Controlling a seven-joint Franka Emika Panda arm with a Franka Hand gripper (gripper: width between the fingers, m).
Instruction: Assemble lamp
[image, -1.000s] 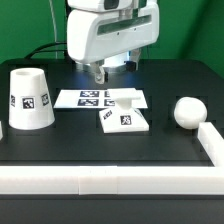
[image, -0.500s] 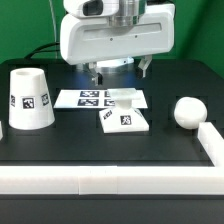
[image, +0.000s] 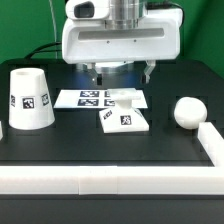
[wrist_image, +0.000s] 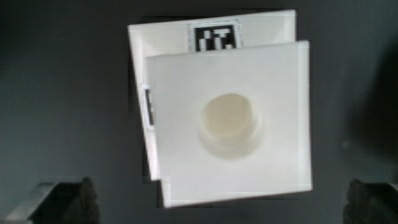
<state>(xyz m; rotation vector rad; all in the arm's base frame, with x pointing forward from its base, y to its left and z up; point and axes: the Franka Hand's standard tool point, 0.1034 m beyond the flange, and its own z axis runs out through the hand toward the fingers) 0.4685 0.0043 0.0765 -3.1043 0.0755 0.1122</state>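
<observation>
I need to brace the lamp base in the white wall's corner, so my gripper needs to grab it by its raised top block (image: 124, 97) next.
The flat square lamp base (image: 124, 119) lies on the black table with a tag on its front side; in the wrist view it (wrist_image: 228, 125) fills the middle, with a round socket in its top. The tapered shade (image: 29, 98) stands on the exterior view's left. The round-headed bulb (image: 188, 111) lies on the exterior view's right. My gripper (image: 119, 73) hangs above and behind the base, jaws wide apart and empty. Its dark fingertips (wrist_image: 64, 201) show at the two corners of the wrist view, with the base's edge between them (wrist_image: 217, 205).
The marker board (image: 98, 98) lies flat just behind the base. A white wall (image: 110, 180) runs along the table's front edge and turns up at the exterior view's right (image: 209, 138).
The arm has shifted toward the exterior view's right, and now hangs centred over the base. The parts have not moved.
</observation>
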